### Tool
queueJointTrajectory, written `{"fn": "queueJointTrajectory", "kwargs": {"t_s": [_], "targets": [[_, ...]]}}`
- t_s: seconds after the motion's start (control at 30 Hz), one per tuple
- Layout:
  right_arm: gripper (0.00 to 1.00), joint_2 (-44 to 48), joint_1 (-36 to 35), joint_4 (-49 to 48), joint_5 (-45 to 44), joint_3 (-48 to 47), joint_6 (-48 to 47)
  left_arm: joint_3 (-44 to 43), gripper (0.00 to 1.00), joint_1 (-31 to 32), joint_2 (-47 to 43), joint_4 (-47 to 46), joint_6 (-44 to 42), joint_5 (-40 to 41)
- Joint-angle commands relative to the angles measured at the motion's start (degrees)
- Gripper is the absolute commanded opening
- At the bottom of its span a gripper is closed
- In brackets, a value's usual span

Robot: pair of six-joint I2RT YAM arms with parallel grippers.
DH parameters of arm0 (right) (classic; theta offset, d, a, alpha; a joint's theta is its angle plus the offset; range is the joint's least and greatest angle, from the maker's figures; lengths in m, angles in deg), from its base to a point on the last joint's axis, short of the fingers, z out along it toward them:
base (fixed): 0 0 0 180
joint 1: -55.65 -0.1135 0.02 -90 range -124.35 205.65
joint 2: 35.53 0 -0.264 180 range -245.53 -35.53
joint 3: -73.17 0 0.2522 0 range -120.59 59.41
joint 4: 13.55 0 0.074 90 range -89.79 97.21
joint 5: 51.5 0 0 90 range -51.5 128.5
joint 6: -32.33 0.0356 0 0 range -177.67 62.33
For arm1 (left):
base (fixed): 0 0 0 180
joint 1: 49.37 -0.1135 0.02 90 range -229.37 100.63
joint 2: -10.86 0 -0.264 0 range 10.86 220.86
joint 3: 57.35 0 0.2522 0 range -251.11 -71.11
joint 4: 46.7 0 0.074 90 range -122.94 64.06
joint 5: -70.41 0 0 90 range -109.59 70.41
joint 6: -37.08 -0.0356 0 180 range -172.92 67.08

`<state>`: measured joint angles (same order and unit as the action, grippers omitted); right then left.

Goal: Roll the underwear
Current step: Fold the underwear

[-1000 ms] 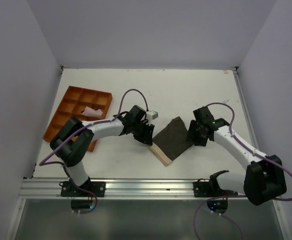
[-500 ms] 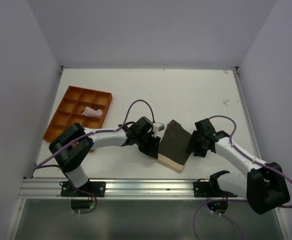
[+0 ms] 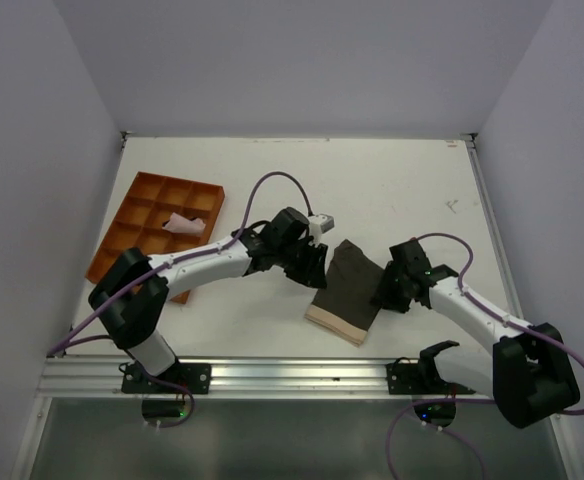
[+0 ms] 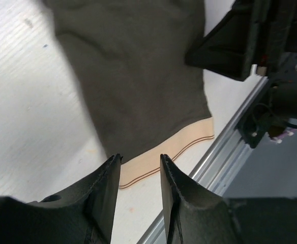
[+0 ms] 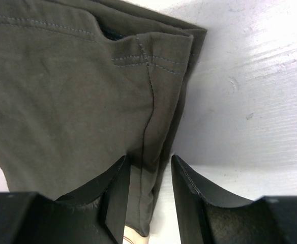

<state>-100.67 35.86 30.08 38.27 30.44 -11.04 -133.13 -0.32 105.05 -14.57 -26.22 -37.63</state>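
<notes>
I next need to grip the underwear's folded side edge near the tan waistband with my right gripper, to fold the underwear's side across for rolling.
The underwear lies flat on the white table between my two arms, dark brownish-grey, its tan waistband toward the front rail. My left gripper hangs open over its left edge; in the left wrist view the waistband and bare table show through the gap of the left gripper, and nothing is held. My right gripper is low at the cloth's right side. The right wrist view has the right gripper open, astride the folded edge of the underwear.
An orange compartment tray sits at the back left with a small pale pink cloth in one cell. The aluminium rail runs along the front edge, close to the waistband. The right arm's black wrist is near my left gripper.
The underwear has turned from a diagonal lie to one with the waistband nearer the rail. The left gripper rose away from it. The right jaws have opened at the cloth's edge.
</notes>
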Motion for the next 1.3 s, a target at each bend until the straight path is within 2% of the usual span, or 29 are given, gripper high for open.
{"fn": "queueJointTrajectory", "kwargs": {"t_s": [0.0,0.1,0.37,0.63,0.73,0.87,1.03,1.27], "targets": [[0.42,-0.4,0.3,-2.2,0.1,1.7,2.1,-1.1,0.40,-0.2,1.7,-7.1,2.6,-8.9],[0.43,0.0,0.3,-2.2,1.7,1.6,2.5,1.1,0.36,0.2,2.8,-11.8,4.1,-12.8],[0.50,10.0,0.2,9.7,1.8,-0.9,5.4,8.8,0.36,0.9,2.1,-17.4,5.9,-13.9],[0.50,19.0,-3.4,9.6,3.7,7.7,14.8,14.0,0.36,0.9,3.4,-21.4,4.5,-12.5],[0.51,19.4,-7.4,7.4,2.7,9.8,18.9,14.6,0.36,0.9,5.1,-22.3,4.1,-12.5],[0.51,18.7,-16.0,7.0,-0.9,9.1,23.9,14.7,0.36,0.8,6.2,-22.3,3.9,-11.7],[0.51,18.0,-19.8,5.4,-2.5,9.0,27.3,15.3,0.36,0.8,6.5,-22.1,3.8,-10.0],[0.50,16.3,-20.9,5.6,-4.7,8.3,28.5,15.5,0.36,0.8,6.3,-22.2,4.4,-9.3]]}}
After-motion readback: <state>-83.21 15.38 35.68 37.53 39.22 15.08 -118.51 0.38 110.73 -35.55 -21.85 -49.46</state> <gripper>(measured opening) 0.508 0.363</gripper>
